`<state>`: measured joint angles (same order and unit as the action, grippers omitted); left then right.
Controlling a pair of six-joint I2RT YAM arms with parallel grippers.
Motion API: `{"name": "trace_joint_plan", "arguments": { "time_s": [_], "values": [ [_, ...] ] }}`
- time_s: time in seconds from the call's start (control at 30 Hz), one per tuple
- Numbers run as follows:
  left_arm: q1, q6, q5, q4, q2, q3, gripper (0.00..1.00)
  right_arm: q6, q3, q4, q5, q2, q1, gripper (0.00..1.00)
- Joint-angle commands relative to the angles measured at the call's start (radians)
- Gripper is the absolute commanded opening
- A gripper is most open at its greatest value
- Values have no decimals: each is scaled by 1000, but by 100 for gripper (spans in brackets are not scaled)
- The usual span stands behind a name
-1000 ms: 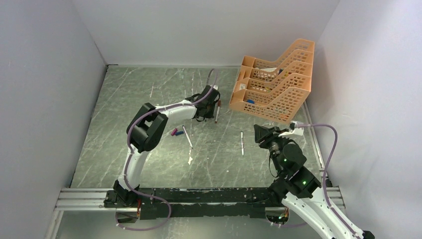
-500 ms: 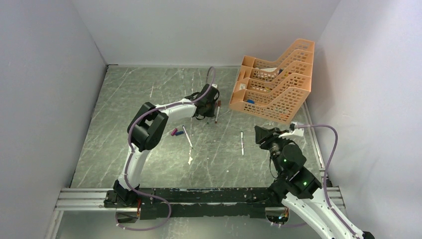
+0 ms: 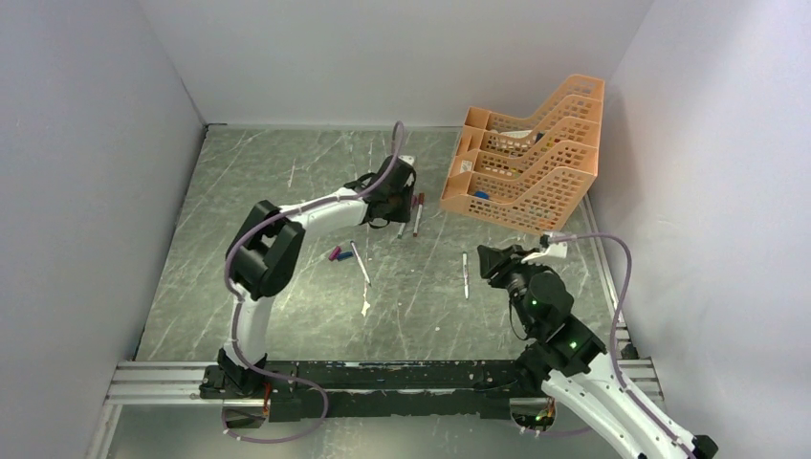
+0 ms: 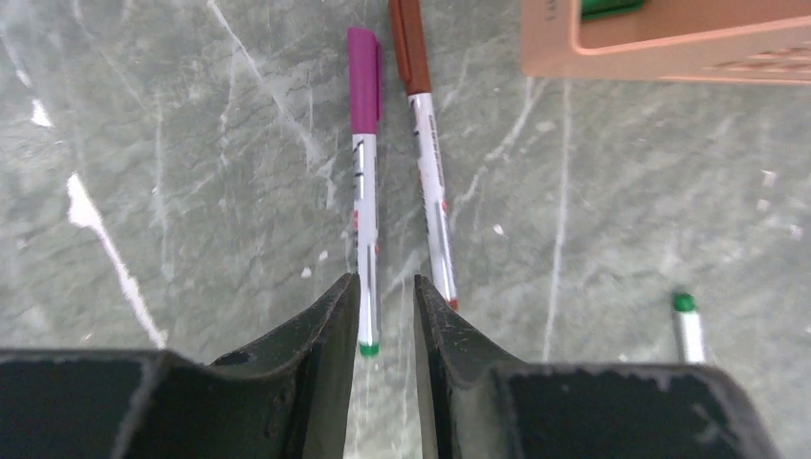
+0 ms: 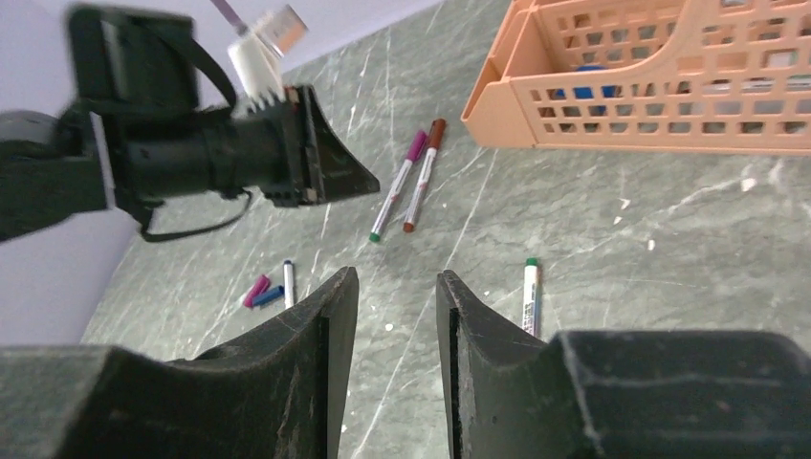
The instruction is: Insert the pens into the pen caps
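Note:
My left gripper needs the opposite end of the pen free. My right gripper should grab the uncapped pen (image 3: 361,263) next, near its end away from the caps.
Two capped pens lie side by side on the table: a magenta-capped pen (image 4: 364,182) (image 3: 403,222) and a brown-capped pen (image 4: 428,191) (image 3: 418,214). My left gripper (image 4: 385,292) (image 3: 400,203) hovers over them, open. The magenta-capped pen's green end lies on the table below the fingers (image 4: 335,320). An uncapped pen (image 3: 361,263) rests beside a loose magenta cap (image 3: 334,253) and a blue cap (image 3: 345,255). Another pen (image 3: 466,274) (image 5: 529,292) lies just left of my right gripper (image 5: 395,287) (image 3: 488,260), which is open and holds nothing.
An orange mesh tray (image 3: 536,153) (image 5: 669,96) stands at the back right, close to the capped pens. A small white scrap (image 3: 366,308) lies on the table's middle. Grey walls close in the table on three sides.
My left gripper has opened and let go of the magenta-capped pen, which now lies beside the brown-capped one. The left arm has drawn back a little. The right gripper shifted slightly left.

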<state>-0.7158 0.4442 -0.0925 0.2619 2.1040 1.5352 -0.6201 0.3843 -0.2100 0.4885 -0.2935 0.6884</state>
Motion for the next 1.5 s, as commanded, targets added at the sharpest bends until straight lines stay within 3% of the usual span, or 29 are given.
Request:
{"name": "trace_joint_plan", "arguments": {
  "time_s": [0.0, 0.13, 0.2, 0.3, 0.4, 0.5, 0.7, 0.83, 1.0, 1.2, 1.33, 1.47],
  "values": [
    [12, 0, -9, -37, -187, -67, 34, 15, -43, 124, -90, -83, 1, 34],
    [40, 15, -50, -301, -432, -379, 42, 7, -48, 235, -175, -369, 4, 36],
    [88, 58, -42, -389, -540, -510, 44, 24, -17, 327, -239, -599, 25, 40],
    [135, 126, -56, -447, -683, -674, 47, 101, 105, 376, -181, -863, 130, 43],
    [150, 174, -119, -460, -819, -822, 48, 189, 280, 384, -107, -1071, 229, 45],
    [173, 192, -157, -438, -938, -928, 51, 236, 386, 434, -144, -1228, 270, 46],
    [217, 182, -159, -325, -1015, -962, 54, 271, 566, 448, -244, -1474, 316, 47],
    [236, 185, -142, -326, -1035, -980, 54, 272, 610, 439, -252, -1564, 342, 45],
    [252, 173, -119, -332, -1031, -984, 54, 258, 605, 430, -256, -1592, 349, 36],
    [259, 169, -83, -363, -1016, -995, 54, 253, 556, 401, -217, -1579, 368, 19],
    [259, 169, -51, -386, -999, -995, 53, 268, 507, 399, -212, -1549, 378, 0],
    [260, 161, 21, -417, -987, -989, 54, 321, 414, 441, -191, -1461, 402, 0]
  ]
}}
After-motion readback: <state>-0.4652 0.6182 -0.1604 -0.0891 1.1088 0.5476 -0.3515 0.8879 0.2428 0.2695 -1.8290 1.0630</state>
